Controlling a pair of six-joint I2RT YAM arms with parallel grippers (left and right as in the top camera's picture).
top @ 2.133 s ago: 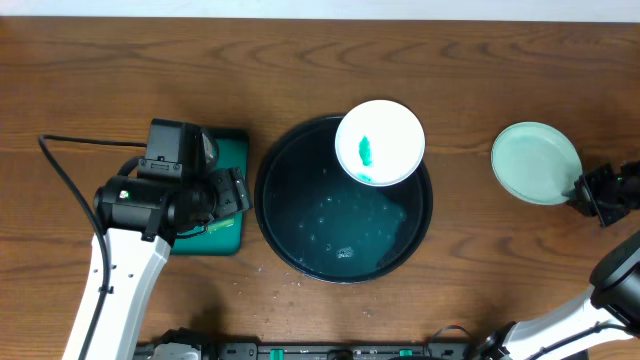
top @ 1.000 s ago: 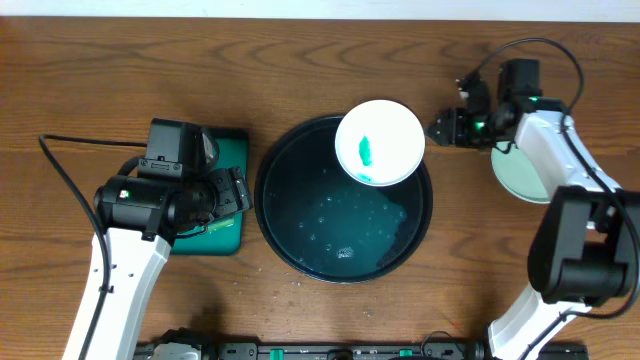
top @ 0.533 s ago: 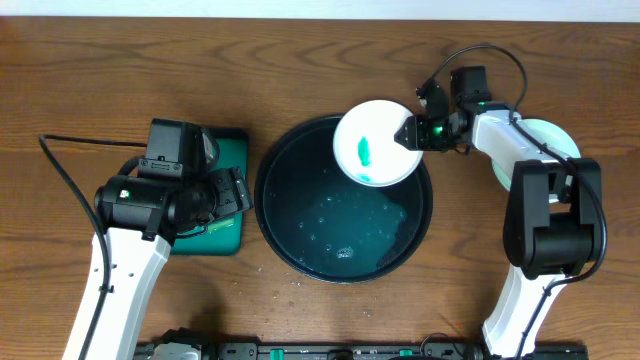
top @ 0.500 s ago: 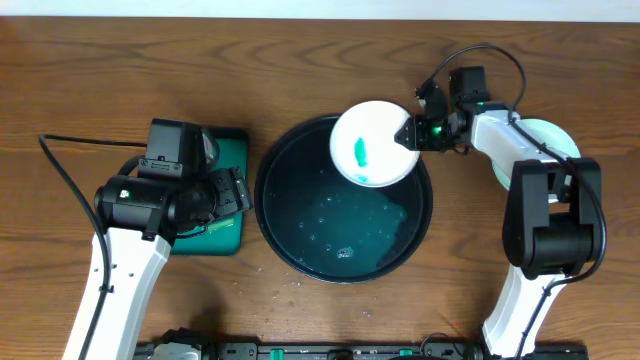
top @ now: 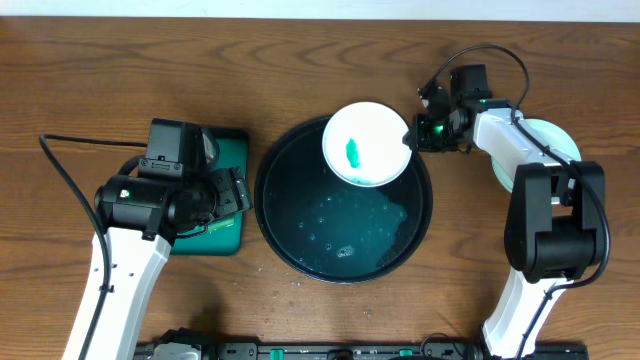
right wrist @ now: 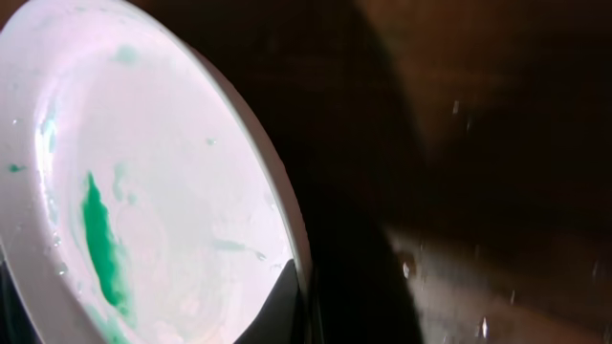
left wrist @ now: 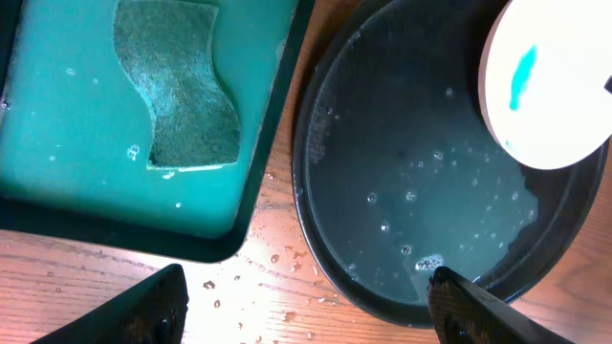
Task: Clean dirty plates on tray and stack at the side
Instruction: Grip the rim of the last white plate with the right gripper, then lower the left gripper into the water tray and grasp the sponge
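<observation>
My left gripper grabs the green sponge across its narrow middle [left wrist: 178, 85] next, leaving the sponge's broad far end free to clean the plate.
A white plate with a green smear [top: 365, 145] lies tilted over the far right rim of the round black tray [top: 330, 235]. My right gripper [top: 412, 134] is shut on the plate's right edge. In the right wrist view the smeared plate [right wrist: 143, 182] fills the left side, with one finger [right wrist: 285, 308] on its rim. A pale teal plate [top: 558, 142] lies at the far right, partly hidden by my right arm. My left gripper [left wrist: 306, 308] is open and empty above the table between the green tray and the black tray [left wrist: 402, 191].
A green rectangular tray [left wrist: 57, 143] holding soapy water and a green sponge [left wrist: 182, 86] lies left of the black tray, under my left arm [top: 165, 195]. Water drops dot the wood between the trays. The black tray holds wet film and bubbles.
My right gripper swung in from the far right, closed on the smeared plate's right rim, and pushed the plate a little to the left. The left arm has not moved.
</observation>
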